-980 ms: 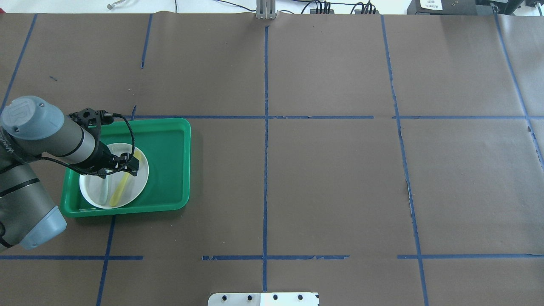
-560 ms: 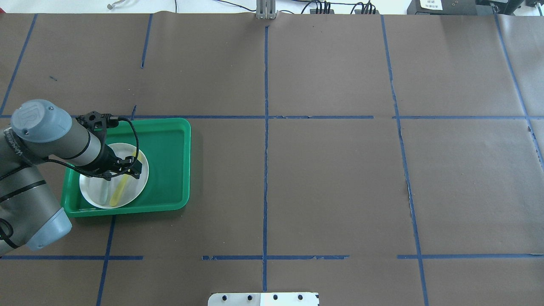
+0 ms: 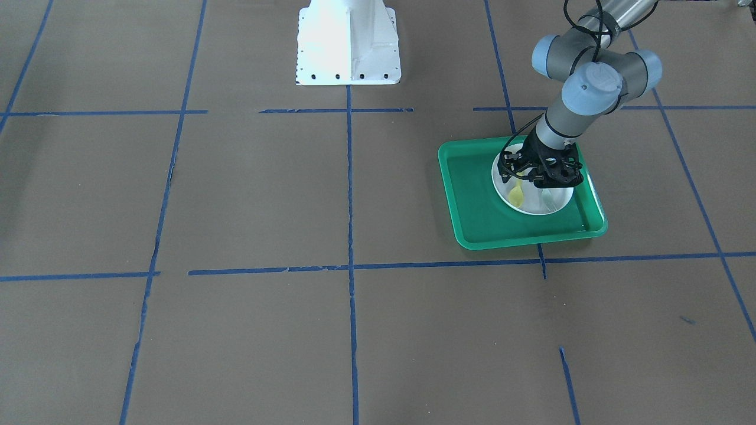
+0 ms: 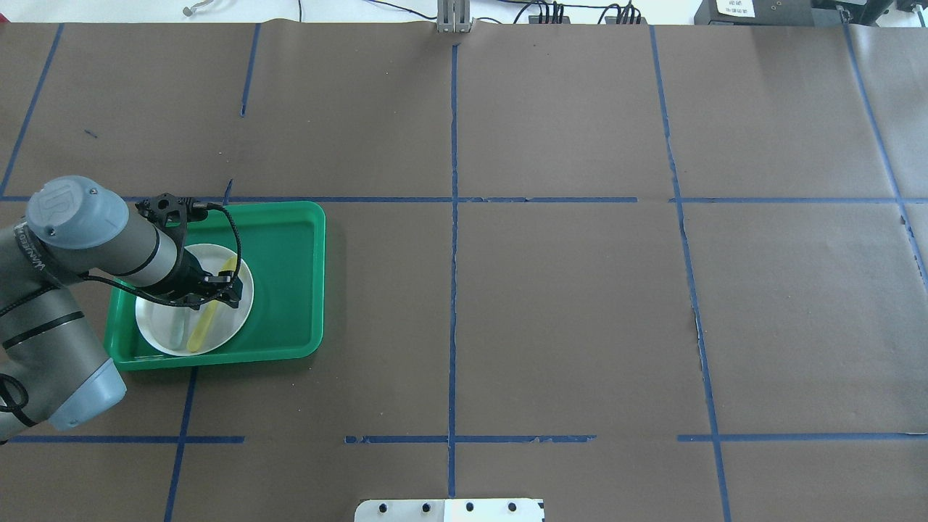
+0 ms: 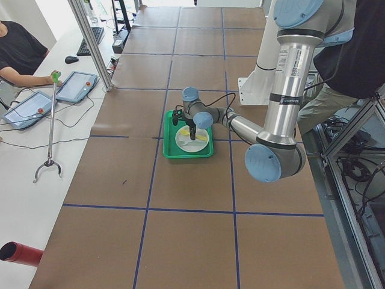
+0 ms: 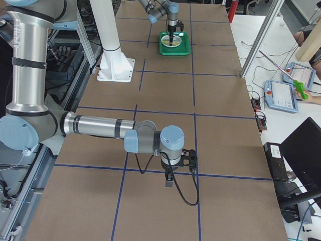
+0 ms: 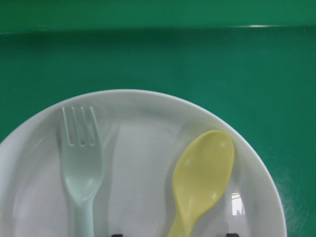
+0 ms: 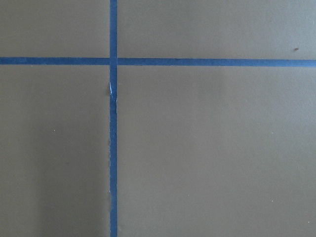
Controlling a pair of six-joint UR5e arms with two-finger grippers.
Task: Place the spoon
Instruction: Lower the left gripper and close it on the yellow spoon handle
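The spoon needs to be placed, so my left gripper needs to grab the small yellow spoon (image 7: 202, 168) by its slim handle (image 7: 180, 228) next.
The yellow spoon (image 7: 202, 173) lies on a white plate (image 7: 138, 163) beside a pale fork (image 7: 81, 163). The plate sits in a green tray (image 4: 290, 275) at the table's left. In the overhead view the spoon (image 4: 204, 322) points away from the robot, with the fork (image 4: 177, 330) to its left. My left gripper (image 4: 226, 290) is open low over the plate, jaws on either side of the spoon's handle; only the fingertips (image 7: 116, 234) show in the wrist view. It grips nothing. My right gripper (image 6: 169, 178) shows only in the exterior right view, and I cannot tell whether it is open or shut.
The table is covered in brown paper with blue tape lines (image 4: 453, 290). The white robot base (image 3: 347, 41) stands at the table's near edge. The right wrist view shows only paper and tape (image 8: 113, 123).
My left arm has shifted slightly and the gripper has come down a little over the spoon's handle. The spoon, fork and plate have not moved.
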